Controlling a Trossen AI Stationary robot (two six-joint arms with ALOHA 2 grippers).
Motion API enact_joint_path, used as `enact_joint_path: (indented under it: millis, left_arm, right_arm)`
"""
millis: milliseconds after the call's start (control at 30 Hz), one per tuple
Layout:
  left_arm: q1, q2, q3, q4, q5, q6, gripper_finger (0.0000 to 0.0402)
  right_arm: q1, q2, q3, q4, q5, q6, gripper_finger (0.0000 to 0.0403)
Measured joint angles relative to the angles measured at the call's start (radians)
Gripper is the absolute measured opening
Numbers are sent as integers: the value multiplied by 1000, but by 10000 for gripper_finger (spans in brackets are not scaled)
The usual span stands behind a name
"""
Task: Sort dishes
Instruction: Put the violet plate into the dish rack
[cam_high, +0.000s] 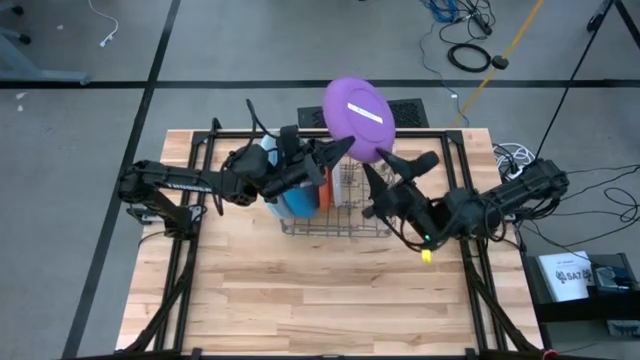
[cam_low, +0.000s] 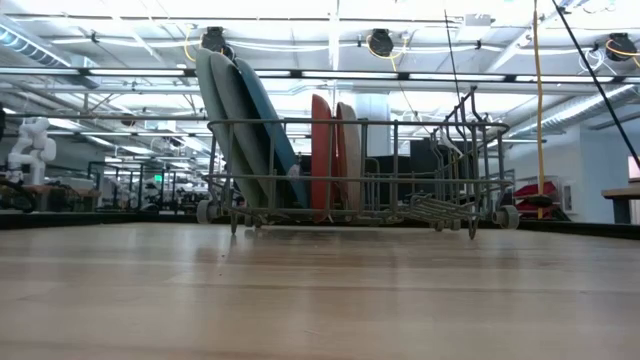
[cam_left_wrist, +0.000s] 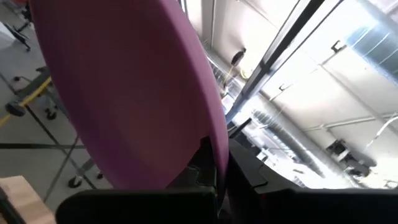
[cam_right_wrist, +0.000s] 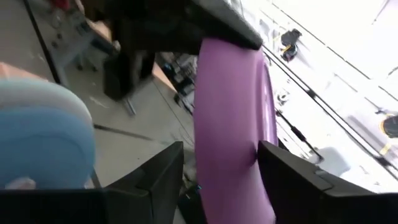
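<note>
The robot's right gripper will next move away from the purple plate (cam_high: 358, 112), as the left gripper already holds it by its rim, and then the plate can be sorted into the dish rack (cam_high: 340, 222).
A purple plate (cam_high: 358, 112) is held high above the far edge of the grey wire dish rack (cam_high: 340, 222), tilted on edge. My left gripper (cam_high: 340, 150) is shut on its lower left rim. My right gripper (cam_high: 387, 160) is open, its fingers standing on either side of the plate's lower right rim (cam_right_wrist: 230, 124). In the rack, light blue, grey and darker blue plates (cam_low: 240, 130) stand on edge at its left end. An orange plate (cam_low: 320, 150) and an off-white plate (cam_low: 348, 150) stand on edge in the middle slots. My left gripper (cam_left_wrist: 214, 174) pinches the purple plate's rim (cam_left_wrist: 217, 140) between its two fingers, coming from the table's left and slanting upward. The plate is lifted clear, standing tilted above the fingers. My right gripper (cam_right_wrist: 217, 165) straddles the opposite rim; whether a finger (cam_right_wrist: 280, 168) touches it, I cannot tell.
The rack sits on the far middle of the wooden table (cam_high: 320, 300), with bare slots at its right end (cam_low: 440, 170). A black frame (cam_high: 450, 135) runs around the table top. A small yellow piece is attached to my right arm.
</note>
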Motion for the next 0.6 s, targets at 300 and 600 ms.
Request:
enact_joint_path:
  millis: [300, 600]
  left_arm:
    - [-6, -2, 2, -113, -8, 124, 8]
    - [0, -2, 2, -308, -57, 293, 8]
  right_arm:
    - [28, 1, 0, -149, 36, 86, 197]
    - [173, 1, 1, -448, 198, 354, 196]
